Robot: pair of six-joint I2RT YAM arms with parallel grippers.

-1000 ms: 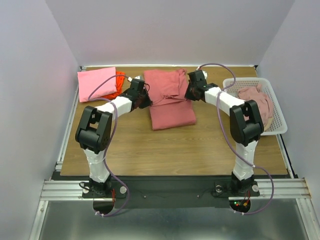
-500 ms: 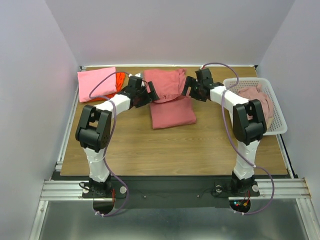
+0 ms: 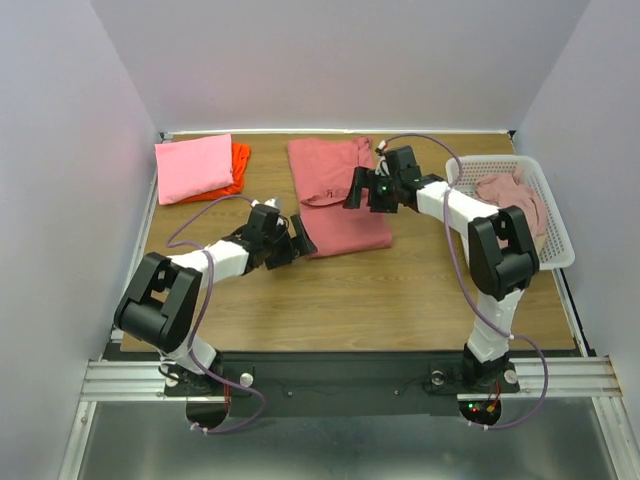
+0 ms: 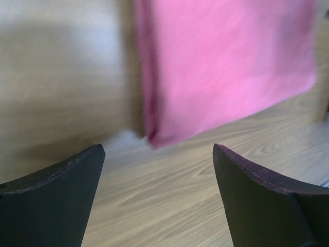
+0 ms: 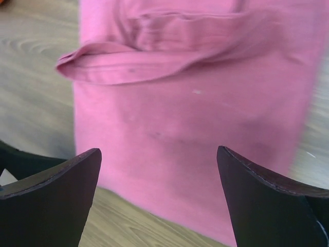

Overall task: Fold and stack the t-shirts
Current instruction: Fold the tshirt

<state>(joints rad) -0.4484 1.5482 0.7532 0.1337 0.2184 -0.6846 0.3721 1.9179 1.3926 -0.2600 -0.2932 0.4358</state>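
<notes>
To fold the rose-red t-shirt, my left gripper next needs to grab its near corner of the t-shirt, leaving the other near corner to my right gripper.
A large dusty rose-red t-shirt lies on the table at centre back, its upper part folded over with a loose hem. My right gripper hovers open over its right half, and cloth fills the gap between the fingers. My left gripper stands open just off the shirt's near left corner, over bare wood. A folded bright pink t-shirt rests on an orange-red one at the back left. Paler pink t-shirts sit in the basket.
A white plastic mesh basket stands at the right edge of the wooden table. White walls close in the back and both sides. A metal rail with the arm bases runs along the near edge.
Both grippers have opened and let go of the rose-red shirt. The left arm pulled back toward the near left; the right gripper moved left over the shirt.
</notes>
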